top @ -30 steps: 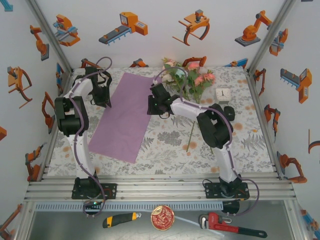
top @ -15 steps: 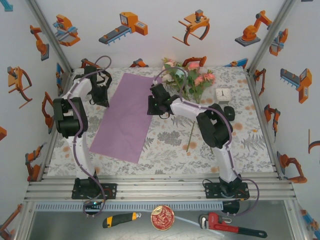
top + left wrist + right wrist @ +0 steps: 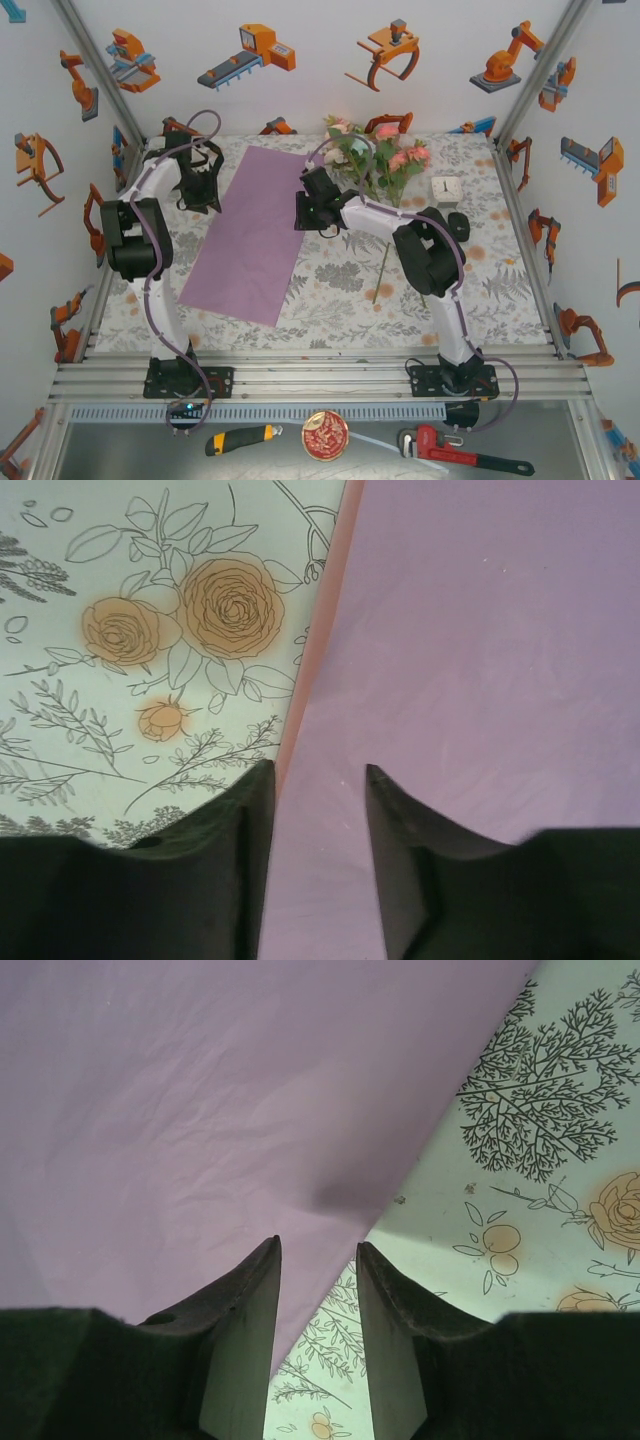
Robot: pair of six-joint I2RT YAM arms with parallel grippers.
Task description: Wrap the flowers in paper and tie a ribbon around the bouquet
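Note:
I should take hold of the paper (image 3: pixel 250 235) next with my left gripper, by the pink-showing edge farthest from the flowers. Then I can fold that side of the paper over for wrapping.
The lilac-purple paper (image 3: pixel 250 235) lies flat on the floral tablecloth, left of centre. The flowers (image 3: pixel 378 158), pink and white blooms with green leaves, lie bare at the back right of the paper, with one thin stem (image 3: pixel 381 272) trailing toward me. My left gripper (image 3: pixel 203 197) is at the paper's left edge. In the left wrist view it (image 3: pixel 317 772) is open above the paper (image 3: pixel 470 660), whose pink underside (image 3: pixel 302 695) shows along the edge. My right gripper (image 3: pixel 303 212) is at the paper's right edge. It (image 3: pixel 318 1245) is open, with that edge of the paper (image 3: pixel 200 1110) running between its fingers. The ribbon is out of view.
A small white clock (image 3: pixel 446 188) and a black object (image 3: pixel 458 222) sit right of the flowers. White panel walls close in the table on both sides and at the back. On the shelf below the arm bases lie a utility knife (image 3: pixel 240 438), a round tin (image 3: pixel 325 435) and a red wrench (image 3: pixel 465 452).
My left arm has drawn slightly back and to the left, and its jaws have opened slightly wider. The right arm, paper and flowers have barely moved.

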